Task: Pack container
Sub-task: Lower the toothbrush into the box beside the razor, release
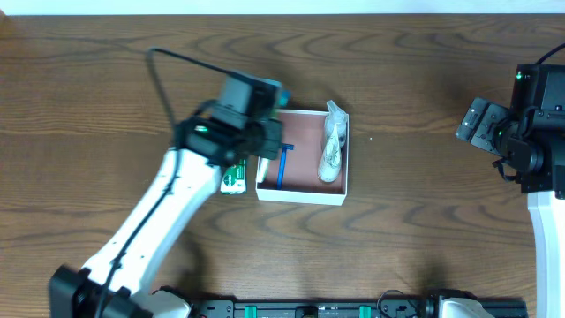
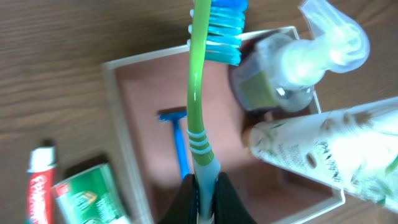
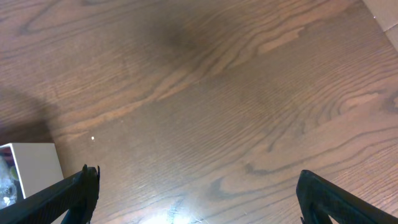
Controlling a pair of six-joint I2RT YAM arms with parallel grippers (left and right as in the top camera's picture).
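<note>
The green toothbrush (image 2: 198, 93) is high above the container. My left gripper needs to hold on to the toothbrush until it is down between the razor and the white tube.
The container (image 1: 305, 128) is a shallow white-walled box with a pinkish-brown floor, mid-table; it also shows in the left wrist view (image 2: 121, 81). Inside lie a blue razor (image 1: 282, 168) (image 2: 180, 140), a clear pump bottle (image 1: 336, 119) (image 2: 292, 68) and a white tube (image 1: 331, 159) (image 2: 329, 152). My left gripper (image 2: 204, 199) is shut on a green toothbrush (image 2: 198, 93) with blue bristles, held over the container's left part. My right gripper (image 3: 196, 199) is open and empty above bare table at the far right.
A green pack and a red and white toothpaste tube (image 1: 233, 179) (image 2: 78, 193) lie on the table just left of the container. The left arm (image 1: 168, 203) stretches from the front left. A corner of the container (image 3: 31, 165) shows in the right wrist view.
</note>
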